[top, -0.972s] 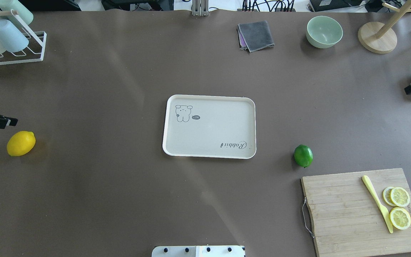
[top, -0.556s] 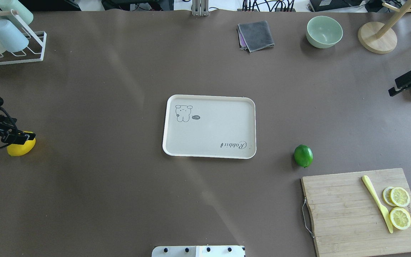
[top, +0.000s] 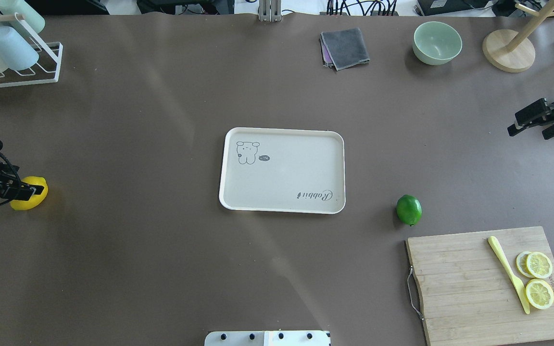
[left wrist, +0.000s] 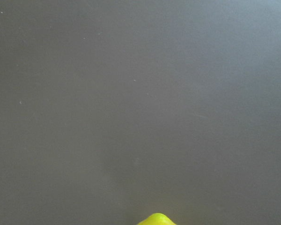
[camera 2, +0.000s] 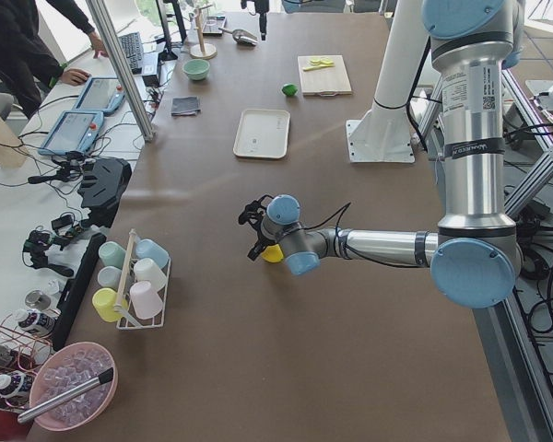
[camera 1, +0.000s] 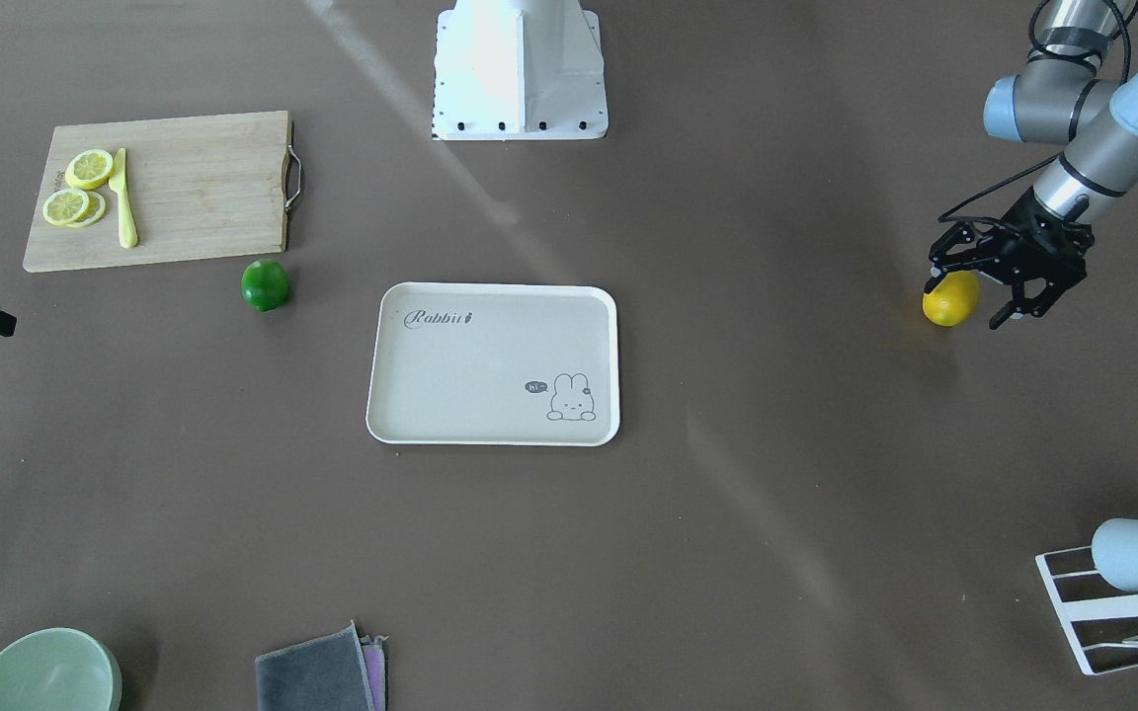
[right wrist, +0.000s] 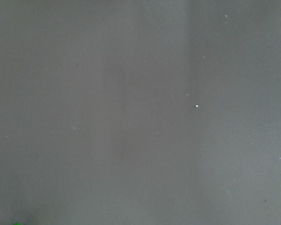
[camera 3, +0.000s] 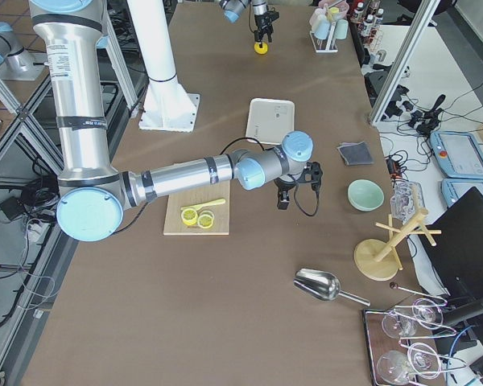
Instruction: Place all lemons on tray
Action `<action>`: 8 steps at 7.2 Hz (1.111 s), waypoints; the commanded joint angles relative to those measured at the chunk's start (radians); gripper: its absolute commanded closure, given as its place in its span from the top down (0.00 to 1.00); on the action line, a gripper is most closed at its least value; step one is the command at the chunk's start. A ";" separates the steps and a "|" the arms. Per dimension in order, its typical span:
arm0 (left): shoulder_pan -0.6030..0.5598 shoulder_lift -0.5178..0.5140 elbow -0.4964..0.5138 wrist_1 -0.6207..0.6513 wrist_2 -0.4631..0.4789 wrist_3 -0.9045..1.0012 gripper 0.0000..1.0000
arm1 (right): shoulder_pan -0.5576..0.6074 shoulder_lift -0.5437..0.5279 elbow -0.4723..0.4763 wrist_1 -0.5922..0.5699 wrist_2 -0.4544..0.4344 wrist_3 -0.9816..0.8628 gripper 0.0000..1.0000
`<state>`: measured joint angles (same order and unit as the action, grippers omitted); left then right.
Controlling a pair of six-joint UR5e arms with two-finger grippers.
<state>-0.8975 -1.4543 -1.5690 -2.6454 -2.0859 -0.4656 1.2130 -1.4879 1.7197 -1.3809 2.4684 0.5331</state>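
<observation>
The yellow lemon needs to go on the tray (camera 1: 490, 346), so my left gripper will grab it by its plump middle (camera 1: 950, 301) next.
The yellow lemon (top: 31, 201) lies at the table's left edge, also in the front view (camera 1: 949, 304) and at the bottom of the left wrist view (left wrist: 154, 219). My left gripper (top: 23, 192) (camera 1: 967, 296) is open, low over it, with its fingers on either side of it. The green lemon (top: 409, 210) (camera 1: 265, 284) lies right of the cream tray (top: 282, 185) (camera 1: 490, 346), which holds nothing. My right gripper (top: 527, 133) is open and empty at the right edge, well behind the green lemon.
A wooden cutting board (top: 464, 288) with a pale knife (top: 508, 271) and lemon slices (top: 539, 278) sits front right. A cup rack (top: 15, 53) stands back left. A grey cloth (top: 345, 48), a green bowl (top: 437, 42) and a wooden stand (top: 508, 50) line the back.
My left gripper has come down from behind the yellow lemon to straddle it. My right gripper has moved inward from the right edge. Both lemons lie where they were.
</observation>
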 commanded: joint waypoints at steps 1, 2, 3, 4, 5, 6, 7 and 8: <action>0.002 0.003 0.010 -0.007 -0.016 -0.008 0.98 | -0.013 0.003 0.011 0.000 -0.002 0.007 1.00; 0.002 0.002 0.023 -0.008 -0.046 -0.007 0.97 | -0.015 0.003 0.011 0.000 -0.002 0.005 1.00; 0.002 0.003 0.023 -0.010 -0.080 -0.007 0.80 | -0.015 0.003 0.011 0.000 -0.002 0.005 1.00; 0.002 0.003 0.023 -0.014 -0.088 -0.008 0.35 | -0.015 0.003 0.011 0.000 -0.002 0.005 1.00; 0.002 0.003 0.014 -0.016 -0.123 -0.010 0.00 | -0.015 0.003 0.011 -0.001 -0.003 0.005 1.00; -0.011 0.006 -0.029 -0.008 -0.214 -0.019 0.00 | -0.015 0.005 0.012 -0.001 -0.002 0.005 1.00; -0.046 0.003 -0.070 0.002 -0.277 -0.097 0.00 | -0.020 0.015 0.012 0.000 -0.002 0.007 1.00; -0.073 -0.012 -0.091 0.004 -0.280 -0.154 0.00 | -0.033 0.020 0.014 0.000 -0.017 0.007 1.00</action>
<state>-0.9357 -1.4542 -1.6236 -2.6473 -2.3277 -0.5475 1.1919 -1.4756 1.7321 -1.3811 2.4630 0.5394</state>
